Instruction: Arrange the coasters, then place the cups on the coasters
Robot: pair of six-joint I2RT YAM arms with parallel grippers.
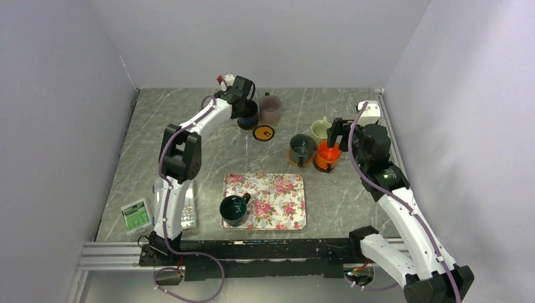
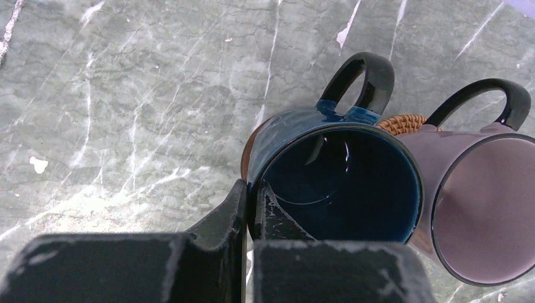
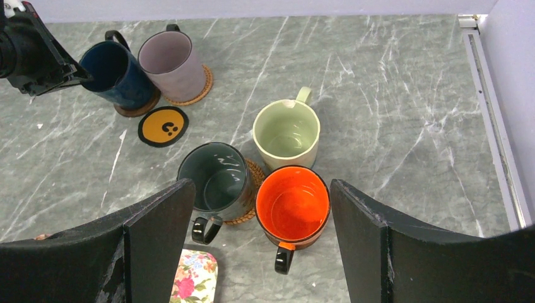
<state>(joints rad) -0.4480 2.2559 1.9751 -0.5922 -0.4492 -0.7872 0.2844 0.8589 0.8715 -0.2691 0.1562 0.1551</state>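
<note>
The base of the navy blue cup is over the dark brown coaster (image 3: 135,108), close beside the mauve cup. It is time for my left gripper to let go of the navy blue cup.
My left gripper (image 2: 252,192) is shut on the rim of the navy blue cup (image 2: 334,170), one finger inside and one outside. The cup leans over a dark brown coaster (image 3: 135,108). Beside it, the mauve cup (image 3: 170,63) stands on a tan woven coaster (image 3: 200,88). A black coaster with an orange middle (image 3: 163,126) lies bare. My right gripper (image 3: 262,189) hangs open above the orange cup (image 3: 292,205). A dark green cup (image 3: 213,180) sits on a woven coaster, and the cream-green cup (image 3: 286,134) is just behind it. Another dark green cup (image 1: 234,209) rests on the floral tray.
The floral tray (image 1: 277,202) lies near the front centre. A clear plastic box (image 1: 185,211) and a small green box (image 1: 136,214) sit at the front left.
</note>
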